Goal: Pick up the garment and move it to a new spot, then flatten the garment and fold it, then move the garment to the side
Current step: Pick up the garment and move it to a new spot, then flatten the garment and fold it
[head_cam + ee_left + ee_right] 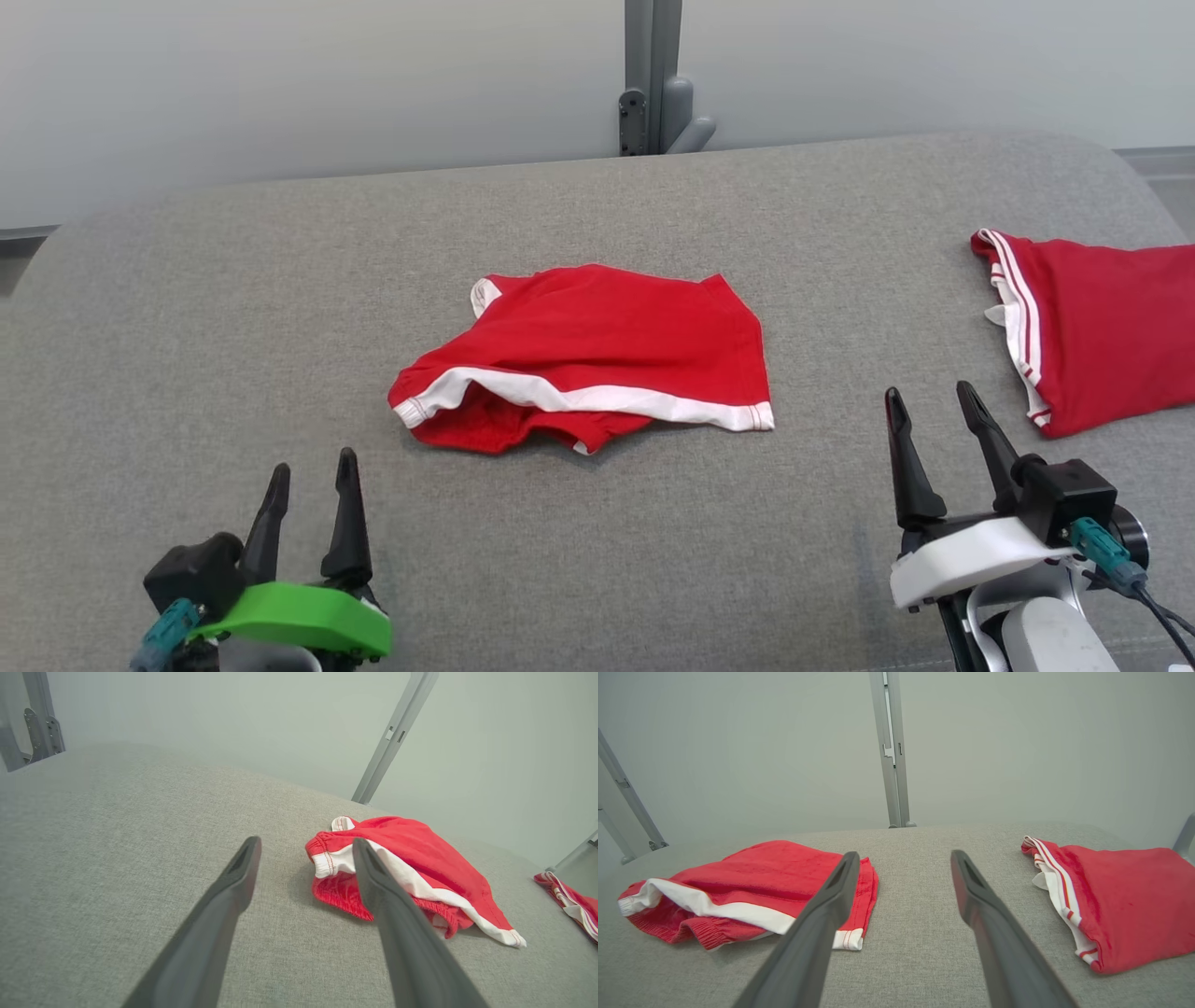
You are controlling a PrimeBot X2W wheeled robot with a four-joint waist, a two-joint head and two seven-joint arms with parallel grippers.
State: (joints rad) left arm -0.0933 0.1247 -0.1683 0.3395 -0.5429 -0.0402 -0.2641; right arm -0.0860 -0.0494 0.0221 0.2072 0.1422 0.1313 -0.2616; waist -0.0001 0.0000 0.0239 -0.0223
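Observation:
My left gripper next takes hold of the garment by the white-trimmed corner [412, 409], which stands up over the open fold [484, 424] while the rest lies slack.
A red garment [597, 350] with white trim lies crumpled in the middle of the grey padded surface; it looks like a pair of shorts. In the left wrist view the garment [411, 872] sits just ahead and to the right of my fingers, partly behind one of them. In the right wrist view the garment [752, 891] lies ahead on the left. My left gripper [313, 462] rests open near the front left, well short of the garment. My right gripper [932, 394] stands open at the front right, holding nothing.
A second red piece of clothing [1102, 327] with white stripes lies at the right edge of the grey surface [187, 327], seen too in the right wrist view [1115, 896]. A grey metal post [653, 75] rises behind the far edge, before a pale wall.

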